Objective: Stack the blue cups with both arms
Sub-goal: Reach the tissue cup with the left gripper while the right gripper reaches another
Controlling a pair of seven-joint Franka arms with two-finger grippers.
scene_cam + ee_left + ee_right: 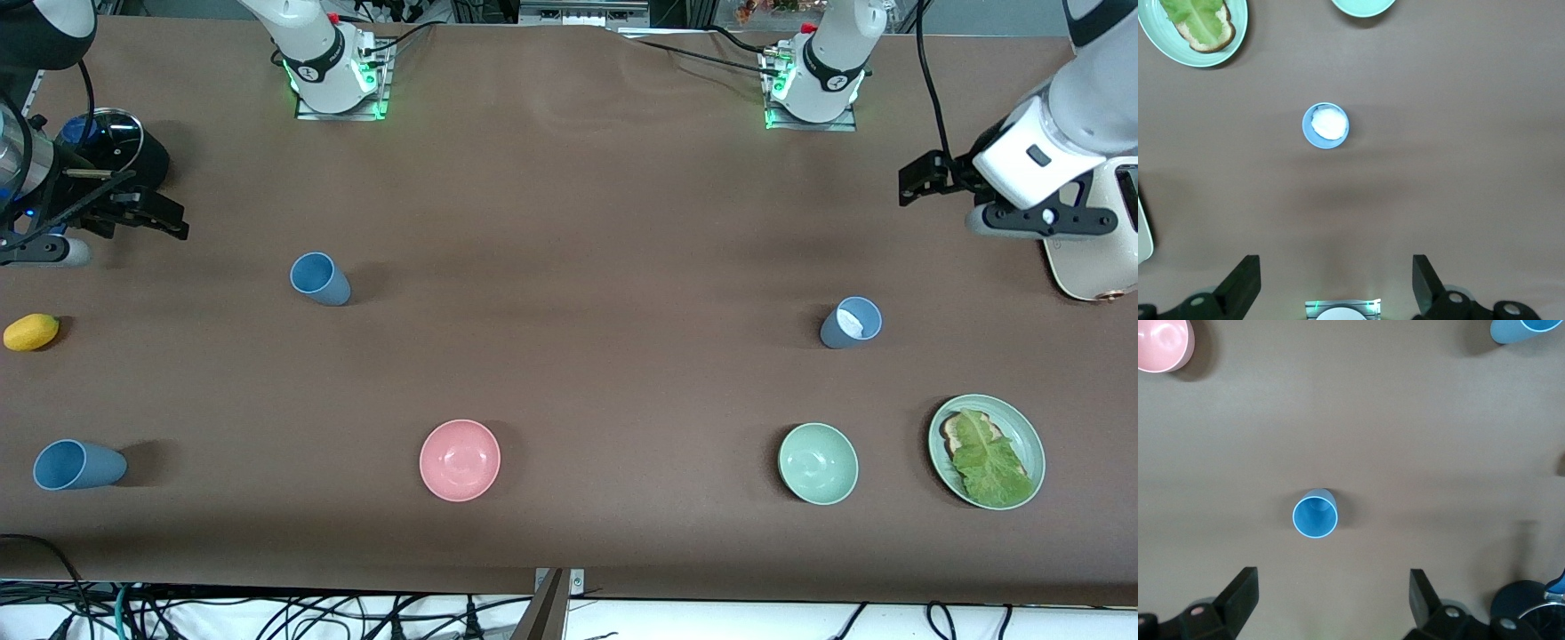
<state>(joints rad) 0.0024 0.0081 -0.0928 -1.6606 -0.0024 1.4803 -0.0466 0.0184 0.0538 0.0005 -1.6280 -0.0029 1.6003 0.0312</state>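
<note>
The left gripper should next grab the blue cup with the white patch inside by its rim, to stack the blue cups.
Three blue cups stand upright on the brown cloth. One blue cup is toward the right arm's end. A second cup, with a white patch inside, is toward the left arm's end. The third cup is nearest the front camera, at the right arm's end. My right gripper hangs open and empty over the cloth at its end. My left gripper hangs open and empty over bare cloth at the other end. Neither gripper touches a cup.
A pink bowl and a green bowl sit near the front edge. Beside the green bowl, a green plate holds bread and lettuce. A yellow fruit and a black lidded pot lie at the right arm's end, a white appliance at the left arm's.
</note>
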